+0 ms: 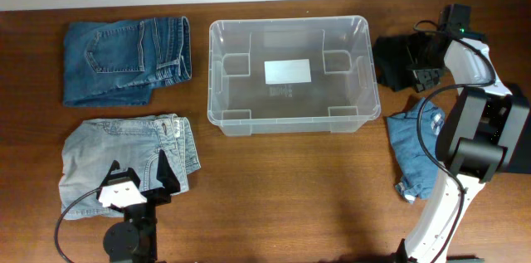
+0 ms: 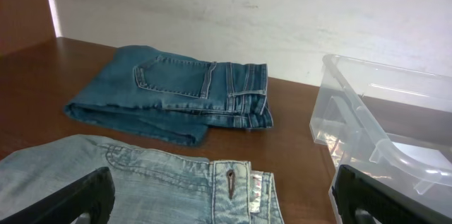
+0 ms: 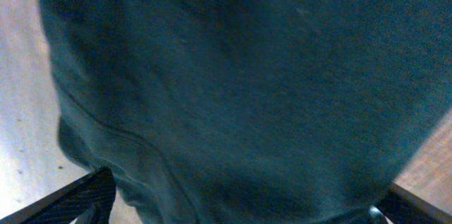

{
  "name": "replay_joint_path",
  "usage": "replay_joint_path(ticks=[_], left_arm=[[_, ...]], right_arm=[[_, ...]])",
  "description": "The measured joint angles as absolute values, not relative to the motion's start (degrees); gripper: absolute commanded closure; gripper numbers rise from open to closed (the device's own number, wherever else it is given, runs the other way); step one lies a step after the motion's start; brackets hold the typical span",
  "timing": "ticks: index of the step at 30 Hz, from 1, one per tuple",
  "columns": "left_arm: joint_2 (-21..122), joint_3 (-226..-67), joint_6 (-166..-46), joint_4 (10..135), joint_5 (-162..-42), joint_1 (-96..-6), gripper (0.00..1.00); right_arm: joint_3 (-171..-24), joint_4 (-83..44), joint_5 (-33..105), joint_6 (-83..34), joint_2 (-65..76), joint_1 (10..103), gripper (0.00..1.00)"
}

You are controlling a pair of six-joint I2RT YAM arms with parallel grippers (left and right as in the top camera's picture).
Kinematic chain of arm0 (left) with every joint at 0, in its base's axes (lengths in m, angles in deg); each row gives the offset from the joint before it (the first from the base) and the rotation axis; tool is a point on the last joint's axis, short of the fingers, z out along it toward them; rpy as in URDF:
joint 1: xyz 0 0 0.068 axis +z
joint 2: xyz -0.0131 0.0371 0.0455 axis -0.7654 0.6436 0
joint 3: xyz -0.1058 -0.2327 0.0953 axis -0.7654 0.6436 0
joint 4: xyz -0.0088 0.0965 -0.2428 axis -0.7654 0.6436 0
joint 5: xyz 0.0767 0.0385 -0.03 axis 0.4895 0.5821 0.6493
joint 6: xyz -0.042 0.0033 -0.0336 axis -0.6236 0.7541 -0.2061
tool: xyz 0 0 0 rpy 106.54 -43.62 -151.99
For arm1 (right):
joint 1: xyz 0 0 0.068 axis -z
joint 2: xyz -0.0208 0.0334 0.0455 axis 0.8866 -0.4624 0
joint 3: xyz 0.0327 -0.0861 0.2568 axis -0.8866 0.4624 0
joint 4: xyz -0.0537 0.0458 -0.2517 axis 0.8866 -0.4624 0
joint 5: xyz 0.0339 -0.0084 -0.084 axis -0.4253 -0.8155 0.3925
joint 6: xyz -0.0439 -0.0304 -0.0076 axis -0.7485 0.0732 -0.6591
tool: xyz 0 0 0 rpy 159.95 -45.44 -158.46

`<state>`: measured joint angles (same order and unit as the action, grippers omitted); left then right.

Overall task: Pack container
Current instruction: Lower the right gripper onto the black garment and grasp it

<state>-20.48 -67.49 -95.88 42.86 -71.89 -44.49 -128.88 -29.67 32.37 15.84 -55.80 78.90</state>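
Note:
The rest of the garment should go down inside the container first. My right gripper should next grab the dark garment (image 1: 394,57) across its end away from the container.
The clear plastic container (image 1: 213,72) stands empty at the table's centre, a white label on its base; its near corner (image 2: 367,114) shows in the left wrist view. My left gripper (image 1: 137,168) (image 2: 226,211) hangs open over the folded light-blue jeans (image 1: 124,151) (image 2: 141,174), short of the waistband. My right gripper (image 1: 416,62) (image 3: 240,213) is open and low over a dark garment (image 1: 394,57) (image 3: 233,83) right of the container. The dark cloth fills the right wrist view and lies between the wide-spread fingers.
Folded dark-blue jeans (image 1: 124,57) (image 2: 176,93) lie at the back left. A crumpled blue denim piece (image 1: 411,151) lies at the right beside the right arm's base. The white wall runs along the table's far edge.

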Motion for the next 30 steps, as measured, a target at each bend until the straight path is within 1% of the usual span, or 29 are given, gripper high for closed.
replay_joint_path(ticks=[6,7,8,9,11,12,13,15,21,26,30], left_arm=[[-20.5,-67.5,-95.9,42.9,-71.9,-44.5,0.01],[-20.5,-67.5,-95.9,42.9,-71.9,-44.5,0.01],[-20.5,-67.5,-95.9,42.9,-71.9,-44.5,0.01],[-20.5,-67.5,-95.9,42.9,-71.9,-44.5,0.01],[-20.5,-67.5,-95.9,42.9,-71.9,-44.5,0.01],[-20.5,-67.5,-95.9,42.9,-71.9,-44.5,0.01],[-20.5,-67.5,-95.9,42.9,-71.9,-44.5,0.01],[-20.5,-67.5,-95.9,42.9,-71.9,-44.5,0.01],[-20.5,-67.5,-95.9,42.9,-71.9,-44.5,0.01],[-20.5,-67.5,-95.9,42.9,-71.9,-44.5,0.01],[-20.5,-67.5,-95.9,42.9,-71.9,-44.5,0.01]], right_arm=[[-128.9,-26.9,32.3,16.1,-56.2,78.9,0.01],[-128.9,-26.8,32.3,16.1,-56.2,78.9,0.03],[-128.9,-26.8,32.3,16.1,-56.2,78.9,0.11],[-128.9,-26.8,32.4,16.2,-56.2,78.9,0.16],[-128.9,-26.8,32.4,16.1,-56.5,78.9,0.2],[-128.9,-26.8,32.4,16.5,-56.5,78.9,0.24],[-128.9,-26.8,32.4,16.5,-56.6,78.9,0.31],[-128.9,-26.8,32.7,16.6,-56.8,78.9,0.38],[-127.5,-25.4,33.5,16.7,-56.8,79.0,0.69],[-127.2,-24.7,33.4,16.8,-56.9,79.0,0.8],[-127.1,-24.2,32.3,16.6,-56.9,79.3,0.96]])
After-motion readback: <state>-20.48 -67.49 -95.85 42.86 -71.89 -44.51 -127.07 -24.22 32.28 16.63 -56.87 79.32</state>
